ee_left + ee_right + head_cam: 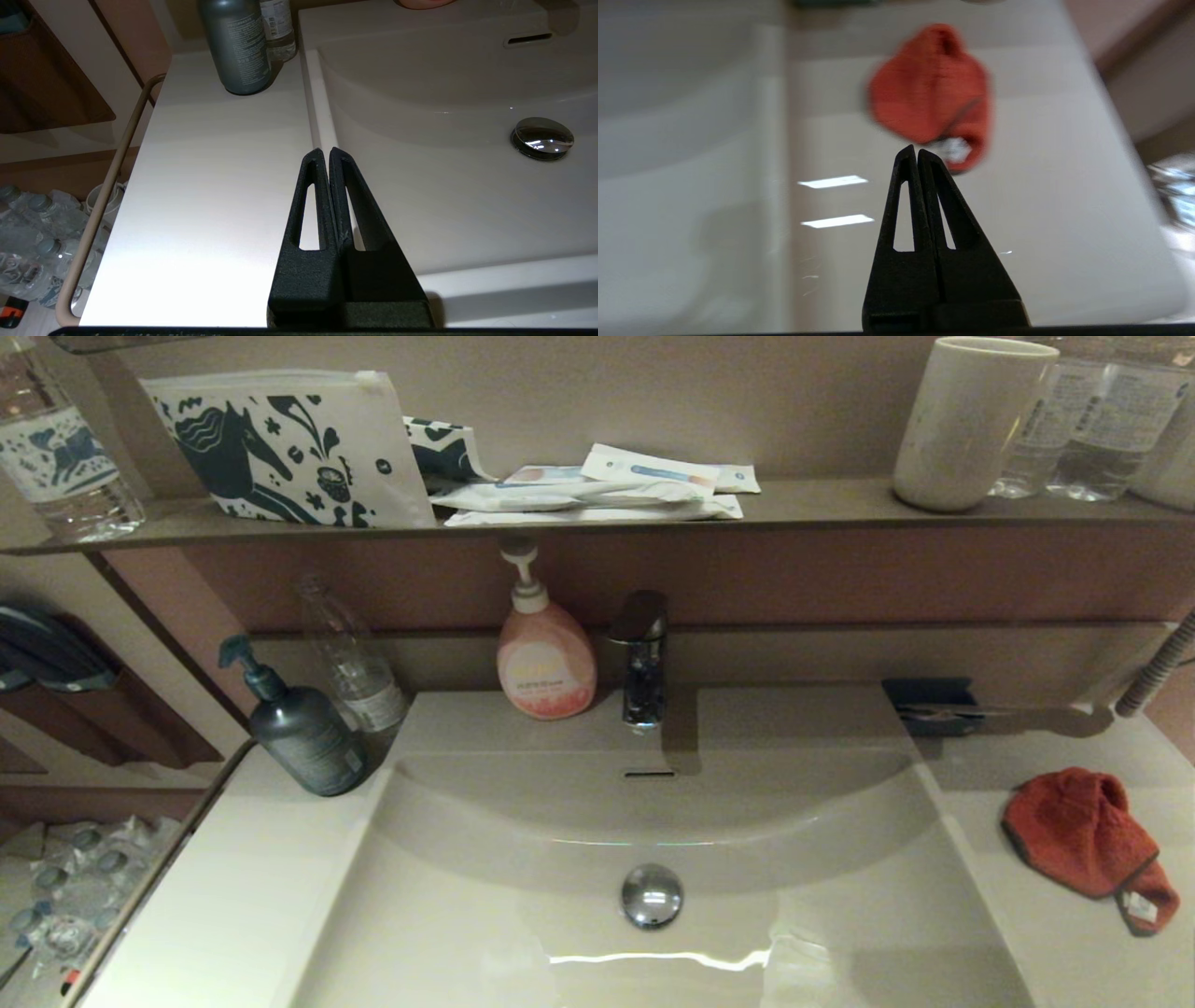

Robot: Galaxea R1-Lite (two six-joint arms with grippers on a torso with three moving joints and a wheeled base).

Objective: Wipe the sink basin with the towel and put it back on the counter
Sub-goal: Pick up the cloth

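Note:
The right gripper grabs the red-orange towel by its bunched middle (1077, 824) next, to wipe the sink basin (523, 915).
The red-orange towel (1083, 835) lies crumpled on the counter (1055, 933) to the right of the sink basin (523, 915), its white tag at the near corner. In the right wrist view the towel (931, 88) is just beyond my right gripper (916, 151), which is shut and empty above the counter (1041, 210). My left gripper (325, 153) is shut and empty, hovering over the basin's left rim. The chrome drain plug (652, 894) and overflow slot (649, 773) show in the basin. Neither gripper shows in the head view.
A grey pump bottle (301, 728) and a clear bottle (353, 663) stand on the left counter. A pink soap dispenser (544, 653) and the tap (642, 658) are behind the basin. A dark blue packet (929, 705) lies at the back right. The brown shelf (822, 504) holds a cup and packets.

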